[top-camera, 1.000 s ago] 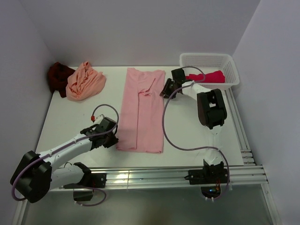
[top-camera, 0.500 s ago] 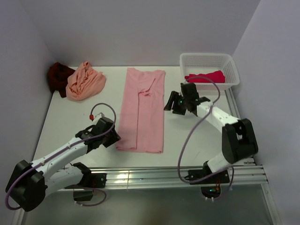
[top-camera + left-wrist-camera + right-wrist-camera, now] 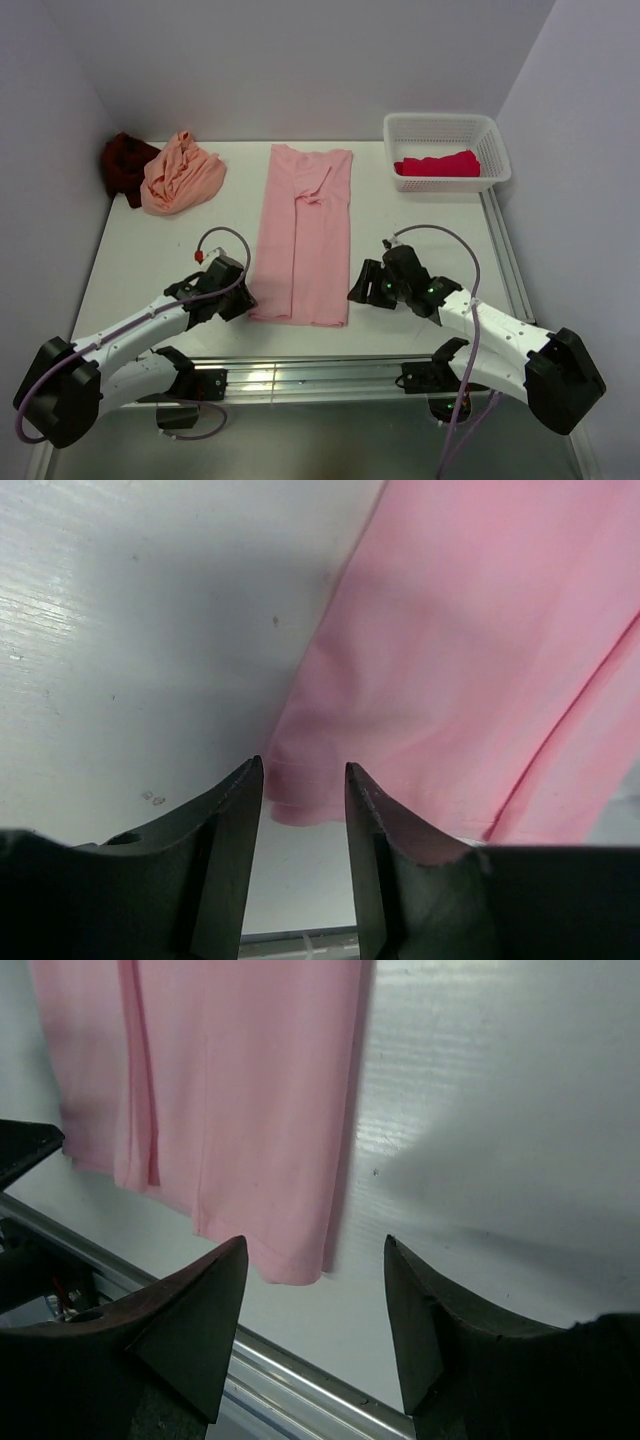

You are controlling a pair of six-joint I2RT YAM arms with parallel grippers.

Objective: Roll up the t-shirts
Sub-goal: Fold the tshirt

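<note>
My right gripper should grab the light pink t-shirt's near corner [image 3: 342, 322] [image 3: 303, 1267] beside it next, to fold the near end of the t-shirt over the folded t-shirt for rolling.
A light pink t-shirt [image 3: 303, 235] lies folded into a long strip down the middle of the table; it also shows in the left wrist view [image 3: 470, 650] and the right wrist view [image 3: 240, 1090]. My left gripper [image 3: 243, 298] is open and empty at the strip's near left corner [image 3: 290, 805], which sits just beyond its fingertips. My right gripper [image 3: 362, 290] is open and empty just right of the near right corner [image 3: 295, 1265]. A peach-orange t-shirt [image 3: 182, 172] and a dark maroon one [image 3: 125, 165] lie crumpled at the back left. A bright red t-shirt [image 3: 437, 164] lies in the basket.
A white lattice basket [image 3: 446, 130] stands at the back right. Metal rails [image 3: 330, 375] run along the table's near edge and another rail [image 3: 508, 255] along the right side. Walls close in the left and back.
My right arm has swung from the shirt's far end by the basket down to its near right corner. My left gripper has shifted slightly toward the near left corner.
</note>
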